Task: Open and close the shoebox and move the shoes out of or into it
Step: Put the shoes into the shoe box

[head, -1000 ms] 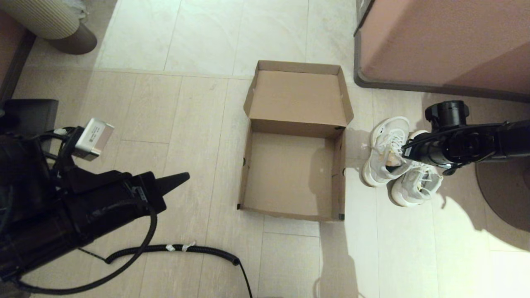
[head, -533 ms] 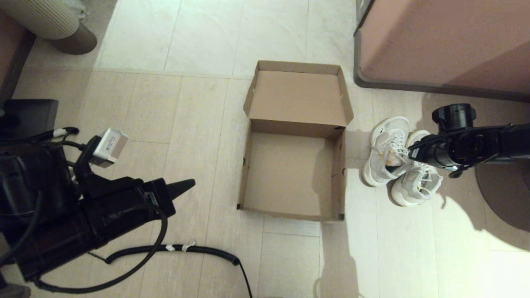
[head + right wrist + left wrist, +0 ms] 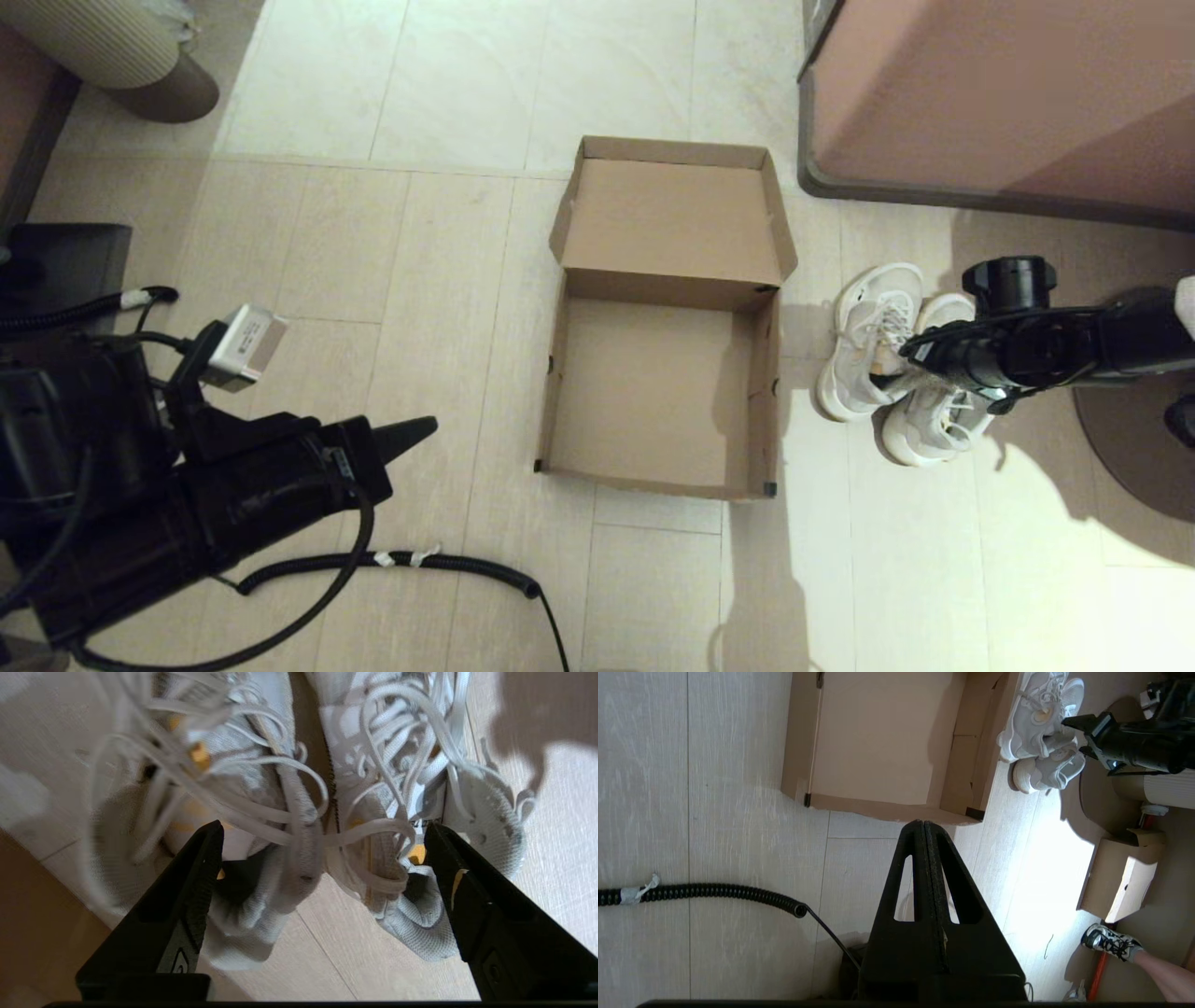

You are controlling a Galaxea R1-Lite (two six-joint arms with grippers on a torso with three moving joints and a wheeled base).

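Note:
The robot's right gripper isn't ready to close yet: its fingers straddle the inner collars of the shoes but end above the shoe openings, so it should lower first and then close on the white shoes.
The brown shoebox stands open and empty mid-floor, its lid folded back on the far side. The two white sneakers lie side by side on the floor just right of the box. My right gripper hovers over their heel ends. In the right wrist view the right gripper is open, and the adjoining collars and laces of both sneakers sit between its fingers, one fingertip at each shoe's mouth. My left gripper hangs shut and empty left of the box. In the left wrist view the left gripper points at the shoebox.
A large pinkish-brown furniture block stands behind the shoes. A round brown base lies at the right edge. A coiled black cable crosses the floor near the front. Another cardboard box and a person's foot show in the left wrist view.
My right arm has come nearer and lower over the sneakers' heel ends. The left arm drifted slightly right, then a little to the front. Box and shoes have not moved.

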